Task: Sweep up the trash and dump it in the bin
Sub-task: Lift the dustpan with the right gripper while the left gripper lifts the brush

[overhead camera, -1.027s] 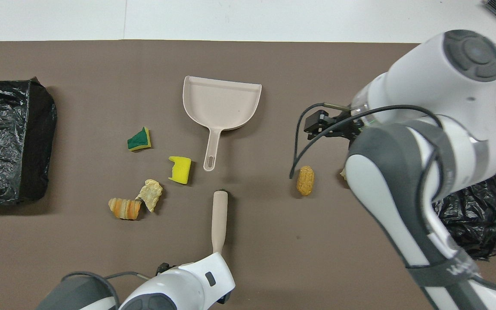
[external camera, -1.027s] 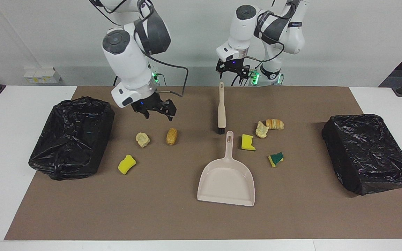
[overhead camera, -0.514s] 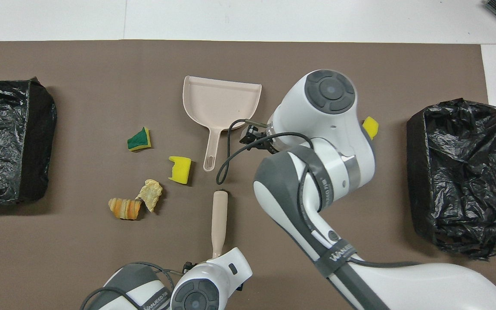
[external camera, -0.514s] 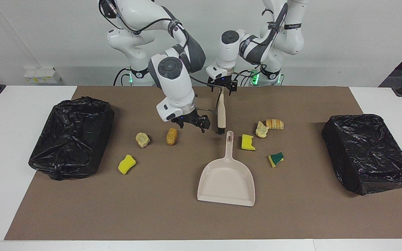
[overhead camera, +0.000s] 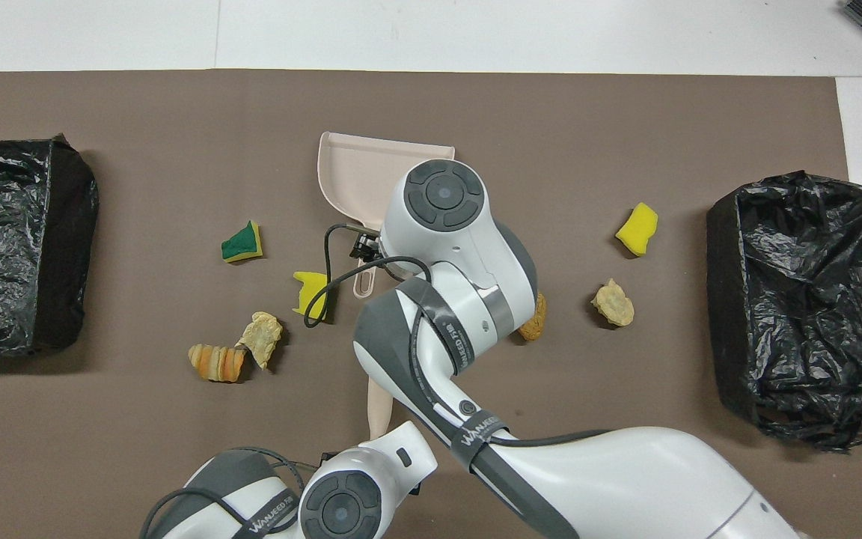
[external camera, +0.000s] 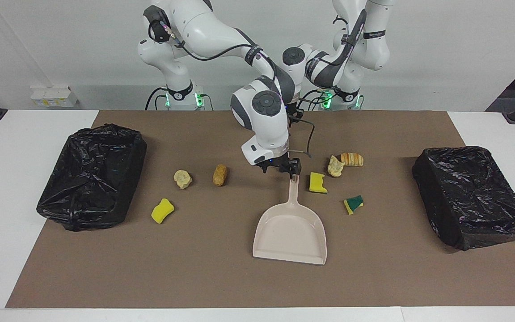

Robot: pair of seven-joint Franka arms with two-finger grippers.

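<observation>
The dustpan's handle tip (overhead camera: 364, 283) lies bare beside the raised wrist of the robot's right gripper, so the right gripper isn't ready to close yet and needs to move about 3 cm across toward the handle and come down about 2 cm first, then close on the handle tip.
Several trash scraps lie on the brown mat: a pale lump (external camera: 182, 179), a brown roll (external camera: 220, 175) and a yellow sponge (external camera: 162, 210) toward the right arm's end. Toward the left arm's end lie a yellow sponge (external camera: 318, 183), a green-topped sponge (external camera: 353, 204), a pale lump (external camera: 335, 166) and a striped roll (external camera: 352, 159). A black-lined bin (external camera: 92, 174) stands at one end and a second bin (external camera: 472, 197) at the other. My right gripper (external camera: 280, 170) hangs open over the handle tip of the beige dustpan (external camera: 289, 232). My left wrist (overhead camera: 360, 486) sits at the end of the brush handle (overhead camera: 378, 408), hiding its gripper.
White table surface borders the brown mat (external camera: 221, 277) on all sides but the arms' side. The right arm's forearm (overhead camera: 438, 322) crosses over the middle of the mat and covers the brush's head.
The right arm swung from beside the bin at its own end to the middle and lowered its gripper over the dustpan handle. The left arm came down to the brush handle's end.
</observation>
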